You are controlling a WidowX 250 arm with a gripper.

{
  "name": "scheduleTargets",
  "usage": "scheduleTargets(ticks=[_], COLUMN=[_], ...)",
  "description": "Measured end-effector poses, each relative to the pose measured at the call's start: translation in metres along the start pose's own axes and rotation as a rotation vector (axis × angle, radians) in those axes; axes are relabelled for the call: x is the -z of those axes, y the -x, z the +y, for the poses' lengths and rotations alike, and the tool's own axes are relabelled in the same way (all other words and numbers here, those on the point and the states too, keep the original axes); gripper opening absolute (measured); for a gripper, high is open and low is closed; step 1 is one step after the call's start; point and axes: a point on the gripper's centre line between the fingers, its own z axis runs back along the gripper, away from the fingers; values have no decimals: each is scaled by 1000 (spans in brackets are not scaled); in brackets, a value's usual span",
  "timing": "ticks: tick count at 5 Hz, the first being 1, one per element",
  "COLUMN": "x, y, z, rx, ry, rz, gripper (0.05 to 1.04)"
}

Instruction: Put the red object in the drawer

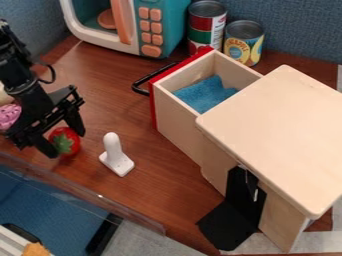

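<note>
I will next grab the red object by its round red body, and then I will put it away in the open drawer (188, 111).
At the left of the camera view, the black gripper (66, 145) hangs low over the table, open. The red object (70, 136), round with a green leafy top like a strawberry, lies between its two fingers; whether either finger touches it I cannot tell. The wooden drawer (188, 111), with a red front and black handle, is pulled out of its light wooden box, toward the upper left. Inside it lies a blue cloth (204, 95).
A white upright piece (116, 156) stands between the gripper and the drawer box. Behind are a toy microwave (162, 30) and two cans (244, 42). A pink object (9, 116) is at the left edge. A clear panel edge (87, 194) runs along the table front.
</note>
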Motion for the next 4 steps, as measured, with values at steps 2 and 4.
scheduleTargets(ticks=[2, 4], x=[-51, -81], y=[14, 51], z=[-28, -65], rx=[133, 202], ry=[118, 151], rz=[-120, -266], gripper=[724, 724])
